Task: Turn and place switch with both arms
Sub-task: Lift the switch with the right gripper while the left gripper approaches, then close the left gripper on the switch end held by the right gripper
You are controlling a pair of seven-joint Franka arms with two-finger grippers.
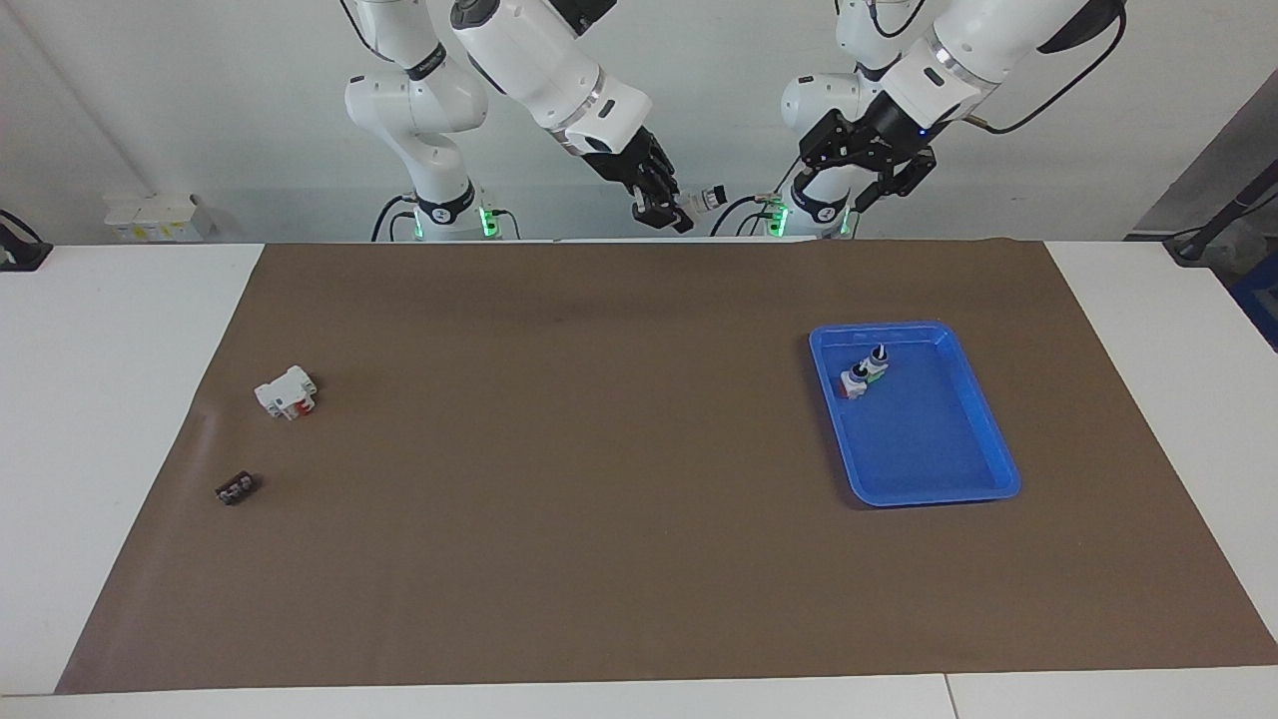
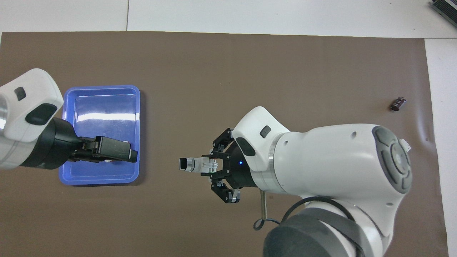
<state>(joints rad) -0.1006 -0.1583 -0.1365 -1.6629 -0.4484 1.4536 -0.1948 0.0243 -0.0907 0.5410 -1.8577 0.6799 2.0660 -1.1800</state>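
I need to grab the switch by its black knob (image 2: 183, 164) with my left gripper next. Then it can take the switch from my right gripper for the blue tray (image 2: 101, 92).
My right gripper (image 1: 671, 212) (image 2: 211, 167) is shut on the switch (image 1: 707, 196) (image 2: 194, 165) and holds it high over the middle of the brown mat. The switch lies sideways, with its black knob and silver collar pointing toward the left arm; its base is hidden between the fingers. My left gripper (image 1: 861, 180) (image 2: 132, 155) is open and raised, a short gap from the knob. In the overhead view it covers the part of the blue tray (image 1: 983, 439) (image 2: 101, 92) nearest the robots.
Two small switches lie in the tray, one red-based (image 1: 851, 383) and one green-based (image 1: 877, 365); the left gripper hides them in the overhead view. A larger white block with a red patch (image 1: 287, 392) and a small black part (image 1: 236, 488) (image 2: 397, 104) lie toward the right arm's end.
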